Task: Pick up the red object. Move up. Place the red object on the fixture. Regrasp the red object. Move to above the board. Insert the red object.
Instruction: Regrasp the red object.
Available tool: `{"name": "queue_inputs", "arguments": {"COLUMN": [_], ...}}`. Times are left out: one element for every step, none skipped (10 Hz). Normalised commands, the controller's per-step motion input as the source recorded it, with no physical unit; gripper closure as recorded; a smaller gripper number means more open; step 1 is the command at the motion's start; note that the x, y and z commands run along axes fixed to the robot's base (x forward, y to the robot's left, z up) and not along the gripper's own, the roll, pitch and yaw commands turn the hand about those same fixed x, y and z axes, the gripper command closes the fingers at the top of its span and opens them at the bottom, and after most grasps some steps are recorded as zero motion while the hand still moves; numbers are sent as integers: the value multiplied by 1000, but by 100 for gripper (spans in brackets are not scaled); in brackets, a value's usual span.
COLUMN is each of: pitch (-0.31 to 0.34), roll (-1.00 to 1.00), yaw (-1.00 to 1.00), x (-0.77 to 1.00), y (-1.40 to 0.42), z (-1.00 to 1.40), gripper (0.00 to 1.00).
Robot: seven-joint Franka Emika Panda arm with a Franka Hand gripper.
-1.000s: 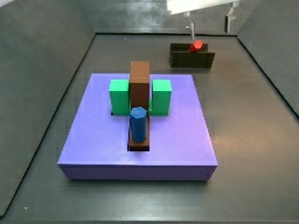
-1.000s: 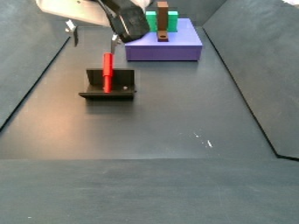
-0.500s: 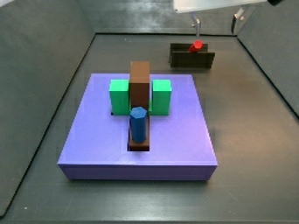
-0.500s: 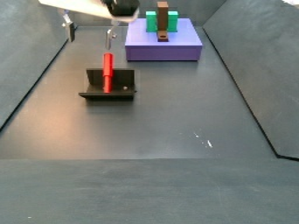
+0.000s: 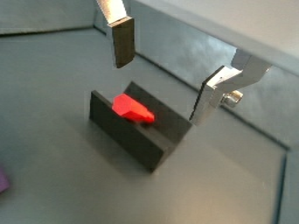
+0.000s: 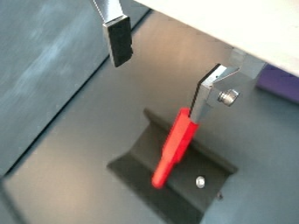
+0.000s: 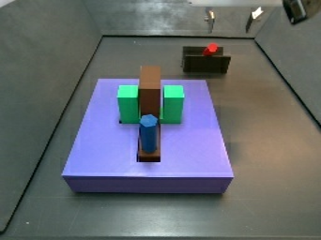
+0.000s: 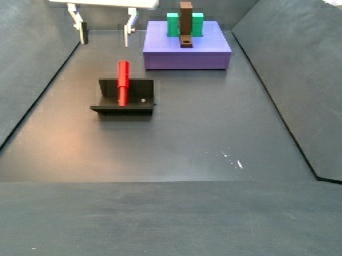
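The red object's lower part is closed in by the dark fixture's sides, so my gripper will next grab the red object by its raised upper end [image 7: 211,48] [image 5: 125,105] to regrasp it.
The red object [image 8: 123,82] is a slim red peg resting tilted in the fixture [image 8: 127,102], a small dark holder on the floor. Both wrist views show it there, the red object [image 6: 176,149] lying across the fixture [image 6: 149,166]. My gripper [image 8: 104,28] hangs high above the fixture, open, with nothing between its fingers [image 6: 117,42]. It sits near the top edge in both side views, gripper [image 7: 234,17] above the red object [image 7: 212,49]. The purple board [image 7: 189,141] lies apart from the fixture [image 7: 207,64].
On the board stand two green blocks [image 7: 128,103], a brown bar [image 7: 150,84] and a blue cylinder [image 7: 148,133]. Sloping dark walls [image 8: 40,80] bound the floor. A corner of the board [image 6: 281,83] shows in a wrist view.
The gripper has turned high above the fixture, fingers still open. The red object stays leaning in the fixture, unmoved.
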Motion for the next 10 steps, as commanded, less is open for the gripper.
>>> {"name": "queue_inputs", "arguments": {"pitch": [0,0,0,-20,0,0,0,0,0,0], "roll": [691,657,617,454,486,494,411,331,114,0], "yaw": [674,660,577,437,449,357,214,137,123,60], "x": [-57,-74,-29,-29,-89,-49,0,0,0,0], "y": [197,220,217,111,51,-54,-214,-197,-177,-69], "z": [-360,-509,-443,-283,-249,-211,-203,-189,-103,-31], "gripper": [0,0,0,0,0,0,0,0,0,0]}}
